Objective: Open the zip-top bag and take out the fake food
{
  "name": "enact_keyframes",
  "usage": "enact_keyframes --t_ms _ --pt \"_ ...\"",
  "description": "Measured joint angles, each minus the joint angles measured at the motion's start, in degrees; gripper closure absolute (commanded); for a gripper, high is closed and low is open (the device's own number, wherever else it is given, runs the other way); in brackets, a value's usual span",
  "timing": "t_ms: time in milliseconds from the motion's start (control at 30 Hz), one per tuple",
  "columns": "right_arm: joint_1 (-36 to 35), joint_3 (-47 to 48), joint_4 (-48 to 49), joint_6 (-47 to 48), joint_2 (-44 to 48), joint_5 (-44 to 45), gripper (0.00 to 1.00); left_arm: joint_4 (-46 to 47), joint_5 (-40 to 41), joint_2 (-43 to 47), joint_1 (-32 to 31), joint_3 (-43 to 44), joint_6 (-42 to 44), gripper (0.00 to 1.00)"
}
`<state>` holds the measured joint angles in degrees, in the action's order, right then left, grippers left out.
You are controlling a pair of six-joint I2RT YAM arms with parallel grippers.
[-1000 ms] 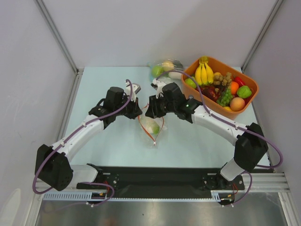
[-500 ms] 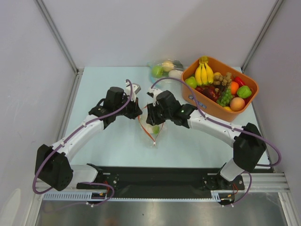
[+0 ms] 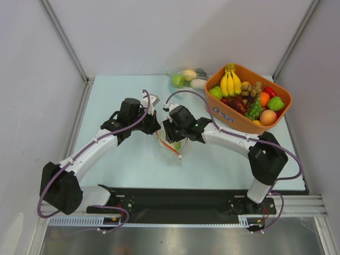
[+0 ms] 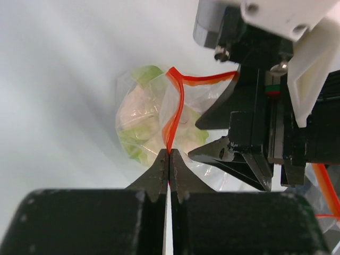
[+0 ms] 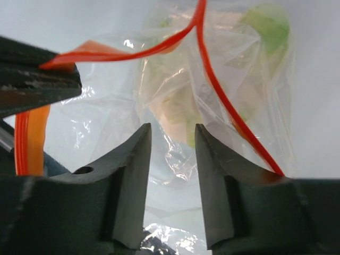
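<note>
The cauliflower needs to come out free of the plastic. My right gripper should next grab it by its end facing the bag's parted opening (image 3: 176, 144) (image 5: 181, 120).
The zip-top bag (image 3: 174, 146) lies mid-table, clear and crinkly, with its orange-red zip strip (image 4: 174, 114) parted at the mouth. A white-and-green cauliflower piece (image 4: 139, 119) of the fake food shows inside it, also in the right wrist view (image 5: 186, 101). My left gripper (image 4: 169, 154) is shut on one lip of the strip. My right gripper (image 5: 172, 133) is open, its fingers straddling the clear plastic at the bag's mouth, close beside the left gripper (image 3: 155, 126). From above, the right gripper (image 3: 171, 134) hangs over the bag.
An orange basket (image 3: 239, 121) at the back right holds a yellow banana bunch (image 3: 230, 82) and other toy fruit. A second clear bag (image 3: 187, 78) with a green apple lies at the back, left of the basket.
My right gripper has moved left and down over the bag's mouth, towards the left gripper. The bag has bunched up a little beneath it. The left arm has held still.
</note>
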<state>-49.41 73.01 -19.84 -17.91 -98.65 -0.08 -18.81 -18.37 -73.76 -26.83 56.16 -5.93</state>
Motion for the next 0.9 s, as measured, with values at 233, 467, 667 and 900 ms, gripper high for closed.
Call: enact_keyframes --t_ms 233,467,667,900 --pt "0.0 1.9 0.1 0.2 -1.6 4.0 0.24 0.0 0.0 -0.1 0.0 0.0 0.0 1.0" --pt "0.7 2.3 0.8 0.6 -4.1 5.0 0.21 -0.3 0.0 -0.2 0.0 0.0 0.0 0.99" --pt "1.9 2.1 3.5 0.6 -6.2 4.1 0.12 -0.7 0.0 -0.6 0.0 0.0 0.0 1.0" --pt "3.9 -1.0 10.0 0.4 -7.2 -1.2 0.05 -1.0 0.0 -1.1 0.0 0.0 0.0 1.0"
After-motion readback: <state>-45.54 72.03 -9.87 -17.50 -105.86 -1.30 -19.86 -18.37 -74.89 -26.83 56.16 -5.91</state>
